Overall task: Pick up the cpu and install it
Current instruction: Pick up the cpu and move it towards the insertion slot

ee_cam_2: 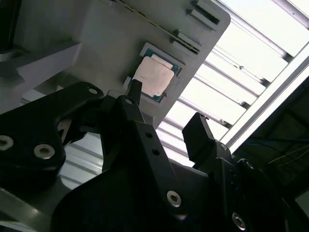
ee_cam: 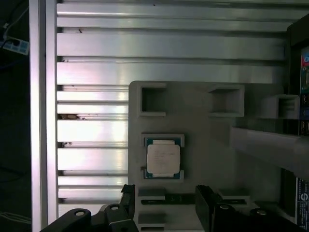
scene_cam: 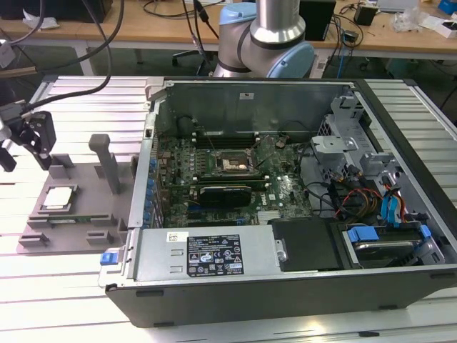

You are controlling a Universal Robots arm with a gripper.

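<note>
I will grab the cpu by its open side edges with my gripper next, because the tray's raised holders sit tight against two ends of the cpu (scene_cam: pixel 58 198).
The cpu (scene_cam: pixel 58 198) is a small square chip with a silvery top, lying flat in a recess of the grey plastic tray (scene_cam: pixel 86 218) on the exterior view's left. In both wrist views the cpu (ee_cam: pixel 163 159) (ee_cam_2: pixel 153 77) sits in its pale-edged pocket. My gripper (scene_cam: pixel 25 151) hovers above the tray's far-left side, apart from the chip. It stands open (ee_cam: pixel 165 195) (ee_cam_2: pixel 166 113) with nothing between its black fingers (ee_cam: pixel 128 194). The black motherboard socket (scene_cam: pixel 230 164) lies inside the open computer case (scene_cam: pixel 136 214).
A tall grey post (scene_cam: pixel 107 163) rises from the tray beside the case wall. Inside the case are a black card (scene_cam: pixel 225 193), a labelled power supply (scene_cam: pixel 214 254), cables and drive bays (scene_cam: pixel 385 214). The arm's base (scene_cam: pixel 264 36) stands behind it. The table (ee_cam: pixel 91 72) is slatted aluminium.
</note>
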